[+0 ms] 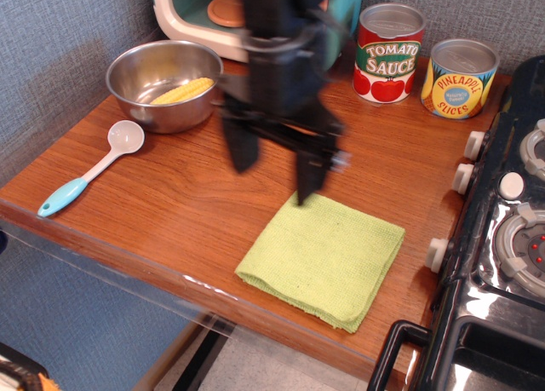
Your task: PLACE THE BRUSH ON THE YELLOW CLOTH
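The spoon needs to go on the yellow cloth (323, 255), so my gripper will next grab the spoon by the sides of its light-blue handle (65, 197).
The spoon (91, 167) lies on the wooden counter at the left, white round head toward the steel bowl, light-blue handle toward the front edge. The yellow cloth (323, 255) lies flat near the front edge, right of centre. My gripper (274, 171) hangs above the counter just behind the cloth's back-left corner, blurred by motion, jaws wide apart and empty. It is well to the right of the spoon.
A steel bowl (134, 78) with a yellow corn cob (181, 90) stands at the back left. A toy microwave (192, 16) is behind it. A tomato sauce can (388, 42) and a pineapple can (460, 78) stand at the back right. A black stove (502, 238) borders the right side.
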{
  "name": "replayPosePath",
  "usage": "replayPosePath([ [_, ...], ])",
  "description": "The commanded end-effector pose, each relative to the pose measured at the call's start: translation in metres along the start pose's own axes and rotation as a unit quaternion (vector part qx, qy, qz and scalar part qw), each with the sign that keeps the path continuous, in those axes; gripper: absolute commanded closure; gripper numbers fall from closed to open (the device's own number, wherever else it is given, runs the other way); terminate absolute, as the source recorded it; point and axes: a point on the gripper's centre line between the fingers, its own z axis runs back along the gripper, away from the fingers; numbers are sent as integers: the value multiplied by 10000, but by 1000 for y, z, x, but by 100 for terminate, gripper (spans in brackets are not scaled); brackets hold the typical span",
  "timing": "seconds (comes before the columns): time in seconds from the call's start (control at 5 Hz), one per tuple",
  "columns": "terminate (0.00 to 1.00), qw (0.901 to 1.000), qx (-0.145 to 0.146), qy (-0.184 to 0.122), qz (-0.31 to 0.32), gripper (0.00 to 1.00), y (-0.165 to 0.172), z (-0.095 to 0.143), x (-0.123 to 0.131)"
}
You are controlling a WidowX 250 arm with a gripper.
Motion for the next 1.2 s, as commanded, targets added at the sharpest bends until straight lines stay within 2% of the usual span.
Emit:
replayPosePath([
  [0.0,0,9953,610,-56,750,0,85,12,-43],
  [0.2,0,9946,640,160,805,0,133,-8,-65],
  [0.4,0,9970,553,260,480,0,185,-26,-64],
  [0.6,0,9969,477,618,138,0,214,-42,-60],
  [0.8,0,9962,521,699,21,0,217,-55,-53],
  [1.0,0,9971,521,549,105,0,205,-67,-52],
])
